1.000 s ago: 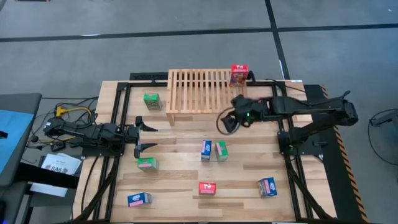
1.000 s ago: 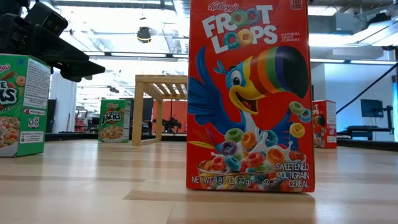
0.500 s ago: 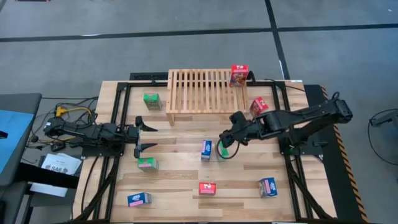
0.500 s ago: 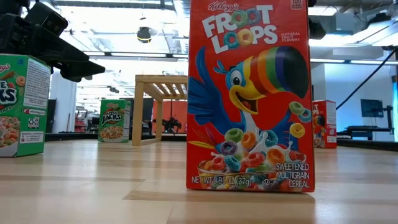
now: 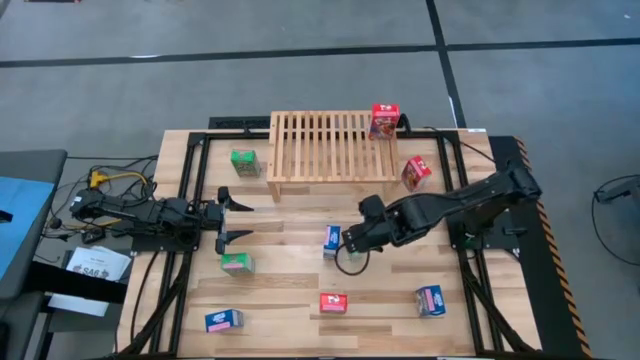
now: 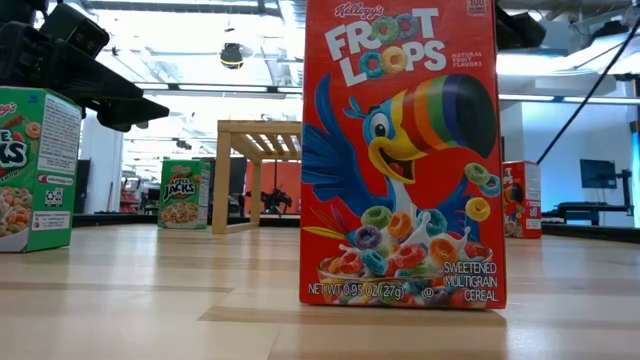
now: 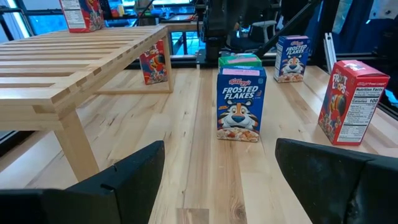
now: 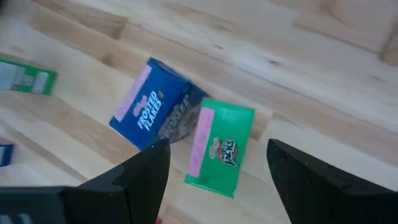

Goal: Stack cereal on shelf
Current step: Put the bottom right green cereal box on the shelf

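Observation:
The right gripper takes hold of the green box by its printed top end (image 8: 221, 148) next, to stack the green box on the shelf.
The light-wood slatted shelf (image 5: 320, 145) stands at the table's far side, with one red box (image 5: 384, 120) upright on its right end. Other small cereal boxes stand or lie on the table. At mid-table a blue box (image 5: 331, 241) (image 8: 152, 112) and a green box (image 8: 221, 151) stand side by side. My right gripper (image 5: 352, 247) (image 8: 217, 186) hovers open above the green one, which its fingers hide in the high view. My left gripper (image 5: 228, 218) (image 7: 217, 180) waits open at the table's left, facing the blue box (image 7: 240, 106).
Loose boxes are spread around: green (image 5: 243, 162) left of the shelf, green (image 5: 237, 263) near my left gripper, red (image 5: 417, 172) right of the shelf, and red (image 5: 333, 302), blue (image 5: 224, 320) and blue (image 5: 431, 300) along the near side. The red box (image 6: 400, 150) fills the low view.
My right gripper has swung from beside the shelf's right front corner toward the table's near edge and leftward. It now hangs over the blue and green boxes at mid-table. No box has moved.

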